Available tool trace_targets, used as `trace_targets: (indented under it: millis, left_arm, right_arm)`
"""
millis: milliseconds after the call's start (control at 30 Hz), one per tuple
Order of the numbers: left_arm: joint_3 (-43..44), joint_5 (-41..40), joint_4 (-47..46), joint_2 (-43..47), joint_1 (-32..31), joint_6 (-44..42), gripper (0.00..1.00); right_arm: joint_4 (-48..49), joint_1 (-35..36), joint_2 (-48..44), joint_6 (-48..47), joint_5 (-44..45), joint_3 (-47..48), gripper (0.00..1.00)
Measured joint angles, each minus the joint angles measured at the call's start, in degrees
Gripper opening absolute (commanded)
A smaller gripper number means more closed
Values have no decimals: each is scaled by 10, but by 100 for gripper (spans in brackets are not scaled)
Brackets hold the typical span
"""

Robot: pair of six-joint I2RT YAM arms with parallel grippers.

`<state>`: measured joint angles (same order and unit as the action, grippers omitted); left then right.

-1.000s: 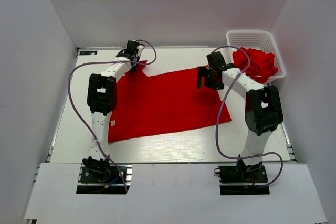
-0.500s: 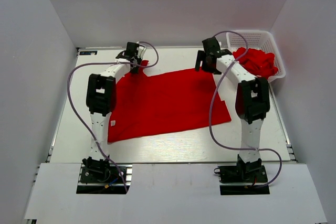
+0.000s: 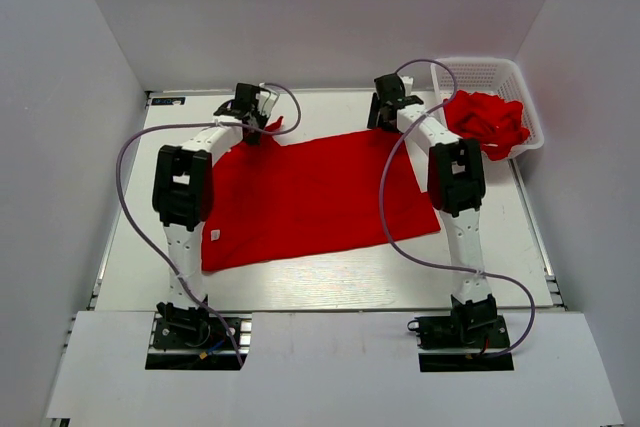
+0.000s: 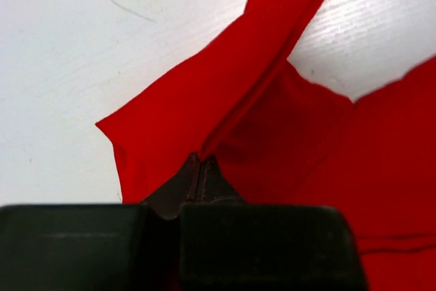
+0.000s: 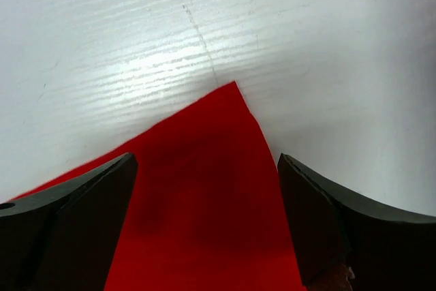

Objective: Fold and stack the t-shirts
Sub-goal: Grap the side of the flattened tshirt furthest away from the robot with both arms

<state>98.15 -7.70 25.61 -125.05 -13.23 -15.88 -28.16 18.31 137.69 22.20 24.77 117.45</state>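
My right gripper's fingers are still short of the point of the shirt's corner (image 3: 390, 131) (image 5: 227, 103), so moving toward that point comes first, before closing on the corner.
A red t-shirt (image 3: 310, 197) lies spread flat on the white table (image 3: 330, 277), with a small white label (image 3: 214, 235) at its left edge. My left gripper (image 3: 252, 123) is at the shirt's far left corner, shut on a fold of the sleeve (image 4: 225, 110). My right gripper (image 3: 385, 119) is open over the shirt's far right corner (image 5: 228, 100), its fingers (image 5: 82, 209) on either side of the corner. More red t-shirts (image 3: 488, 122) are heaped in the basket.
A white mesh basket (image 3: 480, 75) stands at the table's far right corner. White walls enclose the table on three sides. Purple cables loop off both arms.
My right gripper has moved from above the shirt's right part toward the far edge, to the far right corner. My left gripper has stayed at the far left corner.
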Motion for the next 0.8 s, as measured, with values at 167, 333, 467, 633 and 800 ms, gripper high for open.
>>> trace_targets:
  millis: [167,333,467,633,800]
  left_arm:
    - [-34,10,-5,30,0,-4,0]
    - [-46,14,-13,44,0,-6,0]
    - [-52,13,-14,47,0,-7,0]
    - [-58,11,-14,49,0,-9,0]
    - [-81,11,-12,68,0,-8,0]
  right_arm:
    - [39,-4,15,-2,8,0,90]
    - [72,-12,16,4,8,0,90]
    - [86,-19,19,9,3,0,85]
    - [88,-23,27,14,-9,-3,78]
    - [92,-25,30,15,-25,-16,58]
